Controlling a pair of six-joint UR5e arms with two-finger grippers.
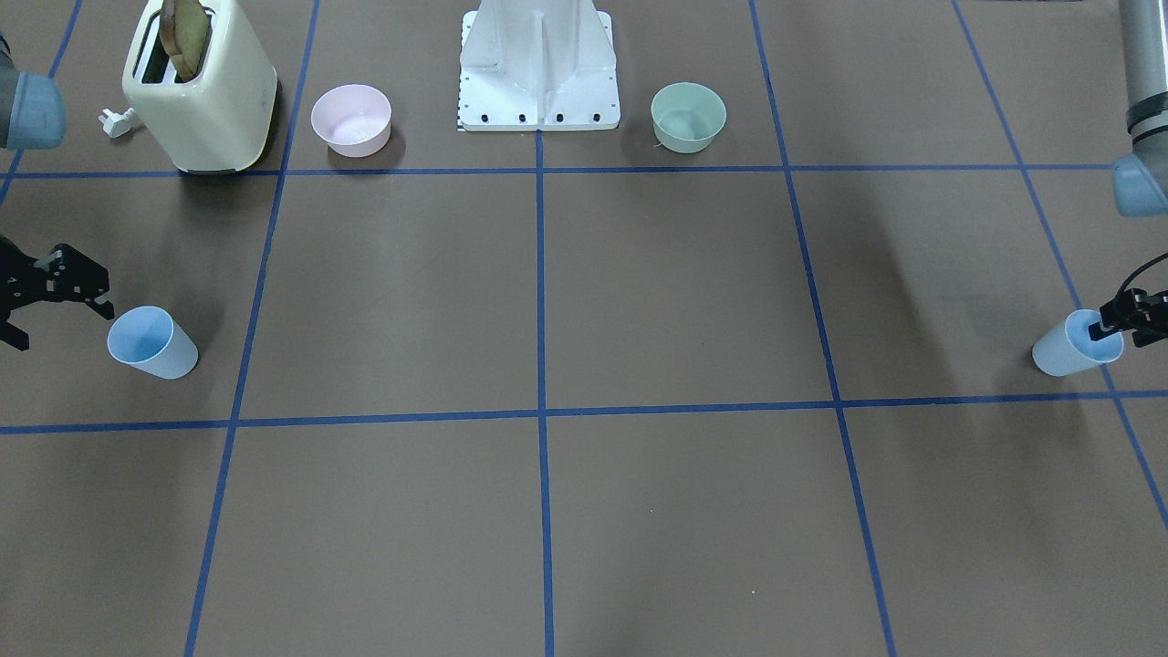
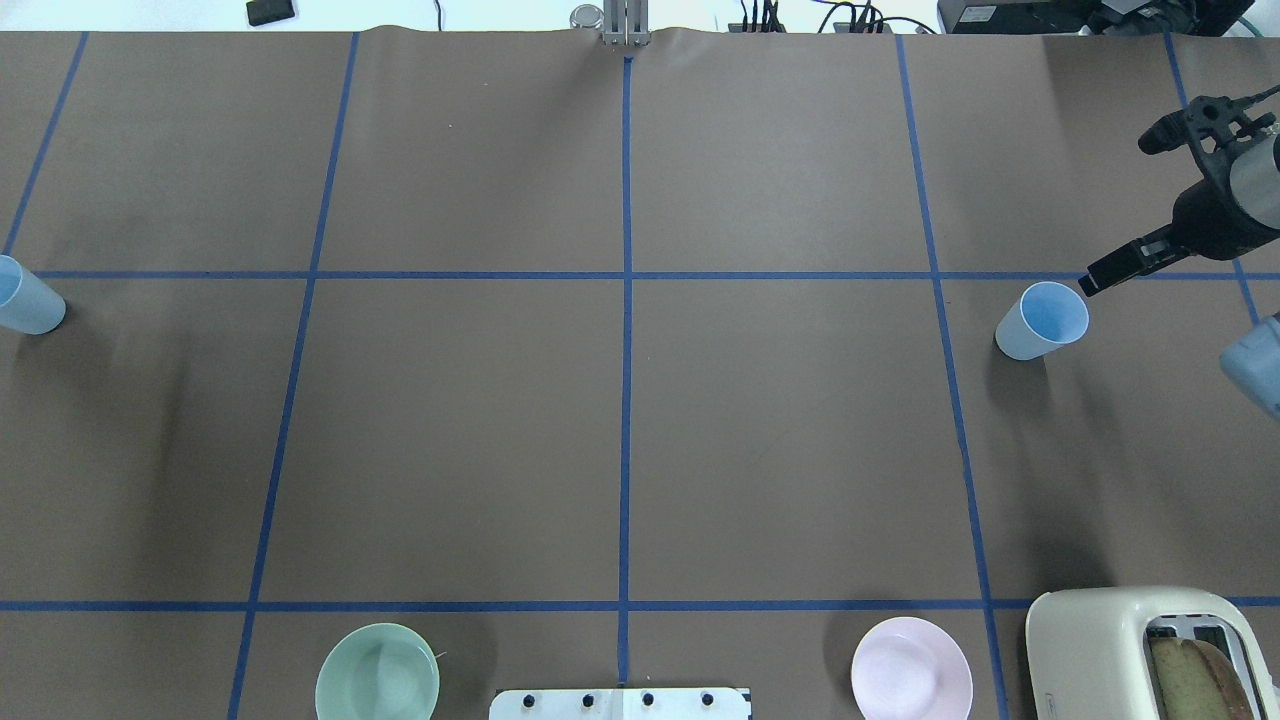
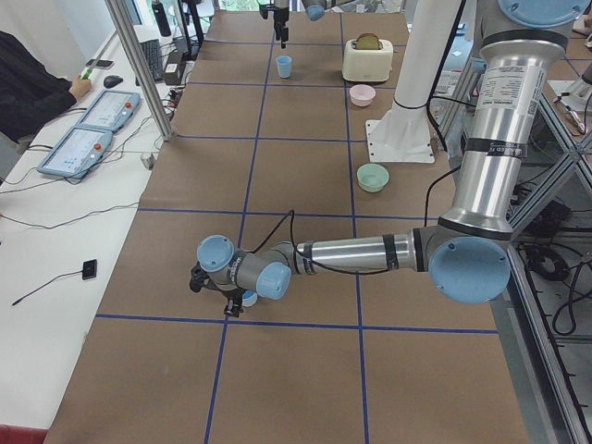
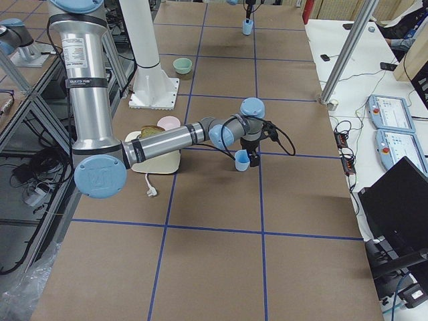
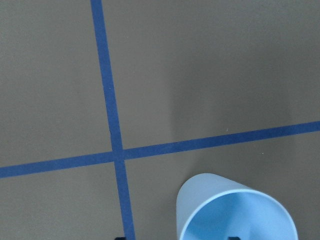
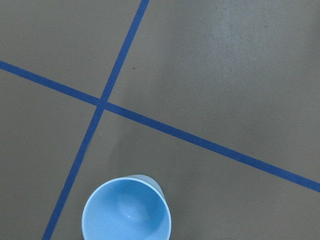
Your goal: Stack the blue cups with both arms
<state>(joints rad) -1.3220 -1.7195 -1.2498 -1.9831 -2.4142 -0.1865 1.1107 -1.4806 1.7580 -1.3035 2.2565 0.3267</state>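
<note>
I need to stack the blue cups, so I should next grab the second blue cup by its rim (image 1: pixel 1084 318) (image 6: pixel 165 200) with my right gripper.
One light-blue cup (image 1: pixel 1068 349) stands upright at the table's end on my left side, also in the overhead view (image 2: pixel 25 297). My left gripper (image 1: pixel 1121 334) is open over its rim, one finger inside the cup and one outside; the left wrist view shows the cup (image 5: pixel 235 212) low in frame. The second blue cup (image 1: pixel 153 343) stands upright at the other end, also in the overhead view (image 2: pixel 1040 322) and the right wrist view (image 6: pixel 126 212). My right gripper (image 2: pixel 1130 210) is wide open just beside and above it, not touching.
A cream toaster (image 1: pixel 201 91) holding a bread slice, a pink bowl (image 1: pixel 351 119), the white base pedestal (image 1: pixel 538 73) and a pale green bowl (image 1: pixel 688 117) stand along the robot's edge. Blue tape lines grid the brown table. An operator sits beyond the table's long side (image 3: pixel 32 88).
</note>
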